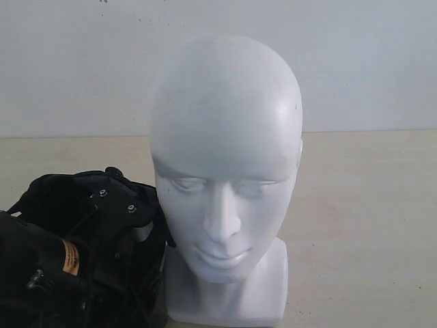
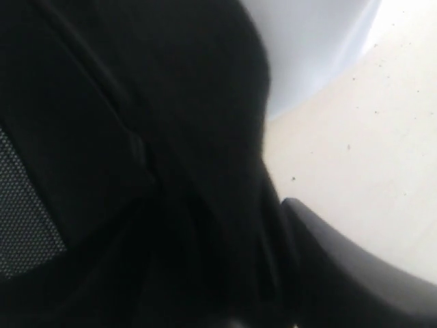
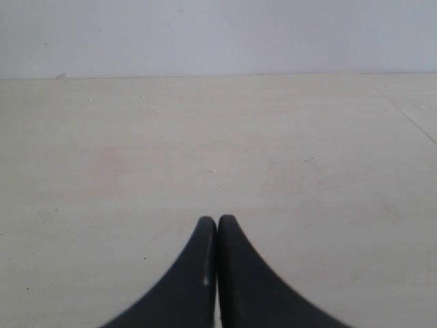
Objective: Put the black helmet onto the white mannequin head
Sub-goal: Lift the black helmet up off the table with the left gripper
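Observation:
My left gripper is going to grab the black helmet by its rim [image 2: 215,171] next. Then it will lift the helmet onto the white mannequin head [image 2: 307,51].
The white mannequin head [image 1: 225,137] stands upright on its blocky base in the middle of the exterior view, facing the camera. The black helmet [image 1: 102,205] sits low at its left, touching the head's cheek and neck, with padded lining and straps showing. My left gripper [image 2: 263,301] is pushed into the helmet [image 2: 171,137]. Dark lining fills the jaw gap beside the one finger [image 2: 355,280] that shows; the other is hidden. A patch of the mannequin head [image 2: 307,48] shows beyond. My right gripper [image 3: 217,222] is shut and empty over bare table.
A pale wooden table [image 1: 369,219] stretches to the right of the head and ends at a plain white wall [image 1: 369,61]. The left arm, with an orange label [image 1: 70,257], lies across the bottom left corner.

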You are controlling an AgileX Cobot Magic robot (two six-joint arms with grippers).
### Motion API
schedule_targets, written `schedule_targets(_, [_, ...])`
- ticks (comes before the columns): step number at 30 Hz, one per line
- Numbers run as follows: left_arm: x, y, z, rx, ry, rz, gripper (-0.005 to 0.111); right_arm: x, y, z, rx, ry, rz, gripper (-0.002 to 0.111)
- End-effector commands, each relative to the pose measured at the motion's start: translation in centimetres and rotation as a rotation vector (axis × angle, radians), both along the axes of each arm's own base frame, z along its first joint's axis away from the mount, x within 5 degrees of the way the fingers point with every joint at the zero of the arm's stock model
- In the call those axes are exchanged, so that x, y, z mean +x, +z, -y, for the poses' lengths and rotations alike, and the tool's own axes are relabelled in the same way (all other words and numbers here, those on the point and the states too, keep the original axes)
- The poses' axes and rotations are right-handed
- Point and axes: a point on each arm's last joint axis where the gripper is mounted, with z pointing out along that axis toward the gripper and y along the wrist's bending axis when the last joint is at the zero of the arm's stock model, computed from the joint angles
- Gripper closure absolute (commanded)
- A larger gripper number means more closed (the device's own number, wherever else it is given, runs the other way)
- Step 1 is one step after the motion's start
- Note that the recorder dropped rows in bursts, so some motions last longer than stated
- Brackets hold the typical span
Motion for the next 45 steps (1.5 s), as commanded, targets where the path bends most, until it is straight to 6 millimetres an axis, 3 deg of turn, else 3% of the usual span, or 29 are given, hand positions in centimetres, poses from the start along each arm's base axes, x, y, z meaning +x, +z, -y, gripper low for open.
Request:
schedule_targets(1, [0.30,-0.16,0.31,-0.011,0.001,0.026,0.053,-0.02,0.05,-0.02,0.000,0.003,0.007,0.109])
schedule_targets(4, [0.32,-0.17,0.28,-0.003,-0.007,0.031,0.055,-0.02,0.05,-0.02,0.000,0.003,0.007,0.109])
schedule_targets(10, [0.45,-0.11,0.28,-0.010,-0.003,0.043,0.072,-0.02,0.05,-0.02,0.000,0.003,0.007,0.109])
schedule_targets(20, [0.07,-0.73,-0.25,0.053,-0.059,0.050,0.082,-0.02,0.05,-0.02,0.000,0.003,0.007,0.109])
schedule_targets(24, [0.06,-0.73,-0.24,0.050,-0.056,0.049,0.074,-0.02,0.05,-0.02,0.000,0.003,0.007,0.109])
schedule_targets(30, [0.09,-0.71,-0.22,0.039,-0.033,0.044,0.047,-0.02,0.05,-0.02,0.000,0.003,0.007,0.109])
schedule_targets(38, [0.63,-0.37,0.05,0.001,-0.021,0.110,0.045,-0.02,0.05,-0.02,0.000,0.003,0.007,0.109])
schedule_targets(45, [0.73,-0.58,0.01,0.027,-0.049,0.120,0.072,-0.02,0.05,-0.02,0.000,0.003,0.007,0.109])
